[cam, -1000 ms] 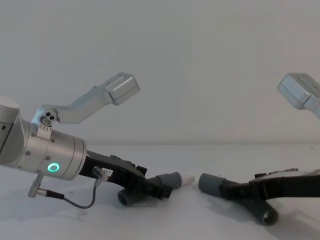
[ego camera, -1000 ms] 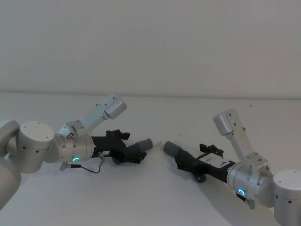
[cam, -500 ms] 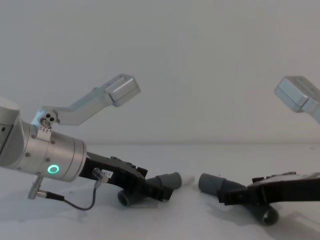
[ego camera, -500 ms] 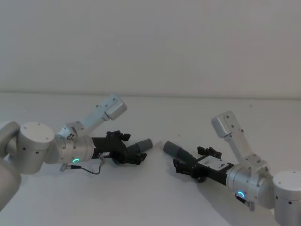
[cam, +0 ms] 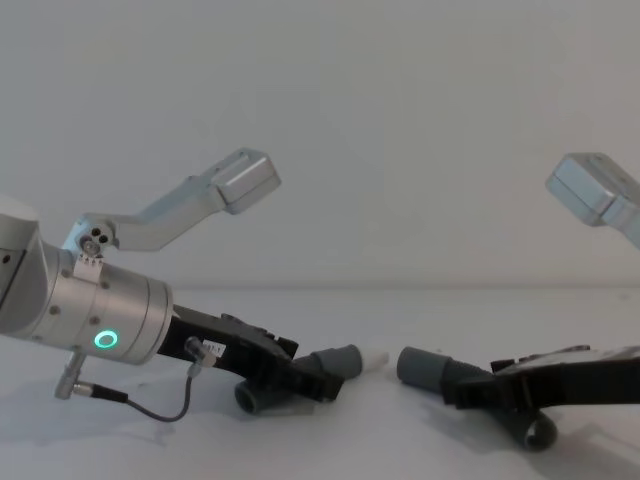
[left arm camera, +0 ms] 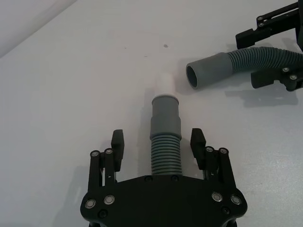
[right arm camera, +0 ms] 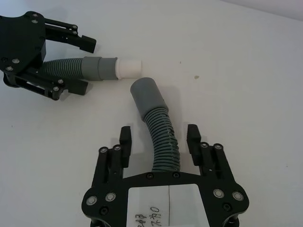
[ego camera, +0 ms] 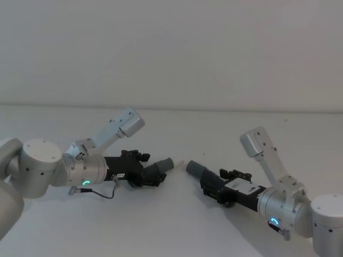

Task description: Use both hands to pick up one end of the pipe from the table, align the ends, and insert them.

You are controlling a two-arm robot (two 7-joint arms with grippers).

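Observation:
My left gripper will next grab the pipe piece by its ribbed part (left arm camera: 166,155), so that the pipe piece's white tip stays free to go into the other piece.
Two dark grey corrugated pipe pieces lie on the white table (ego camera: 171,225), their ends facing each other a short gap apart. The left piece (left arm camera: 165,142) has a smooth collar and a white tip (left arm camera: 165,82). My left gripper (left arm camera: 157,142) is open astride its ribbed part, with small gaps on both sides. The right piece (right arm camera: 163,139) ends in a smooth collar mouth (right arm camera: 146,97). My right gripper (right arm camera: 159,138) is open astride its ribs. The head view shows the left collar (ego camera: 165,163) and the right collar (ego camera: 197,169). The chest view has the white tip (cam: 375,355) beside the right collar (cam: 420,367).
A thin grey cable (cam: 160,405) loops under my left wrist, which carries a green ring light (cam: 104,339). The wrist camera brackets (ego camera: 130,120) (ego camera: 254,142) rise above both arms. Plain white table surface spreads around the pieces, with a pale wall behind.
My right arm has shifted slightly along its pipe piece and its camera bracket has moved a little to the left. Both pipe pieces lie where they were. The left arm has barely moved.

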